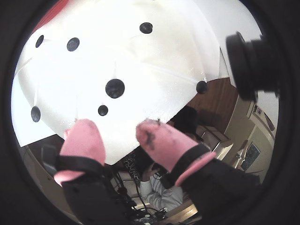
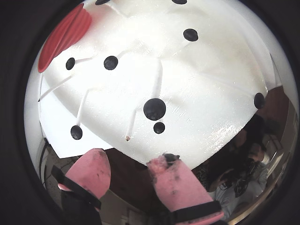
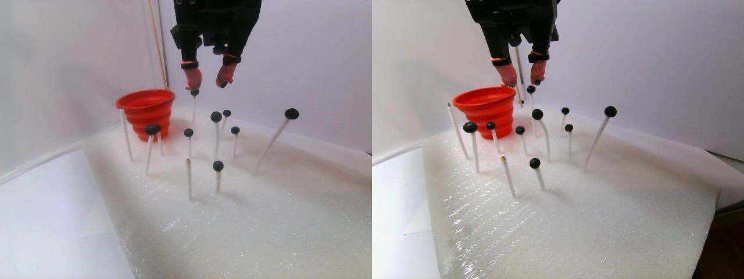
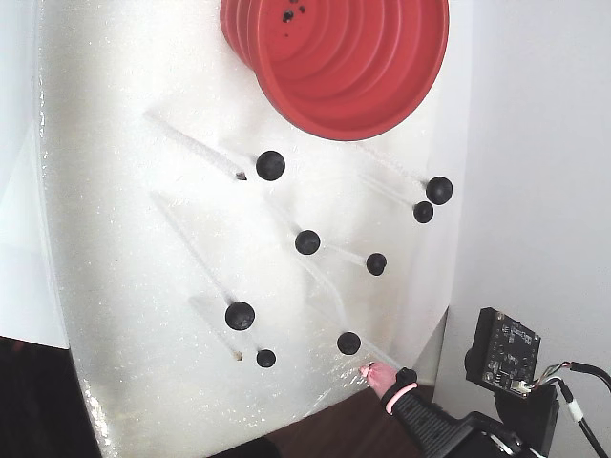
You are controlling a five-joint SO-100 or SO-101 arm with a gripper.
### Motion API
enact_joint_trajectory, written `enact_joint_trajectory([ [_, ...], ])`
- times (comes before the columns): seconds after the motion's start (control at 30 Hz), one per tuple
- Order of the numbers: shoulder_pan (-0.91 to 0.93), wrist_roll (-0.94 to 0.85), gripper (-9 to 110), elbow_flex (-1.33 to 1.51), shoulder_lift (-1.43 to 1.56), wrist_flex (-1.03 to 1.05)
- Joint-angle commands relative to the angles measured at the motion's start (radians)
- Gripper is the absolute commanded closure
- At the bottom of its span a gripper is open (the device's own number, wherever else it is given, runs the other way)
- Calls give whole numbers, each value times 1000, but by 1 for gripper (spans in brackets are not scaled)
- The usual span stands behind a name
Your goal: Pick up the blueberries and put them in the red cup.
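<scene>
The gripper takes the back blueberry by its round sides next, to get it into the red cup (image 1: 48,14).
Several blueberries sit on thin white sticks in a white foam sheet (image 3: 261,221); the largest (image 1: 115,88) (image 2: 154,108) lies ahead of my fingers in both wrist views, with a smaller one (image 1: 102,110) (image 2: 159,127) beside it. The red cup (image 3: 146,110) (image 4: 344,57) (image 2: 63,35) stands at the foam's far left corner in the stereo pair view. My gripper (image 1: 117,133) (image 2: 129,164) (image 3: 207,83) hangs open high over the near part of the foam, well in front of the back blueberry (image 3: 194,92), which it does not touch. Nothing is between the pink fingertips (image 1: 82,140); a dark bit clings to one.
Bare white sticks (image 3: 188,174) stand among the berries. White walls close in behind and to the left in the stereo pair view. The foam's edge (image 4: 286,420) drops to dark wood near the arm. A camera board (image 4: 506,348) sits beside the gripper.
</scene>
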Motion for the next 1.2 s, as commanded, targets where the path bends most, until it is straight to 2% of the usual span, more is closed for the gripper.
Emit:
enact_joint_trajectory([
  [0.0, 12, -8, 84, -29, -14, -38],
  [1.17, 44, -40, 84, -127, -265, -183],
])
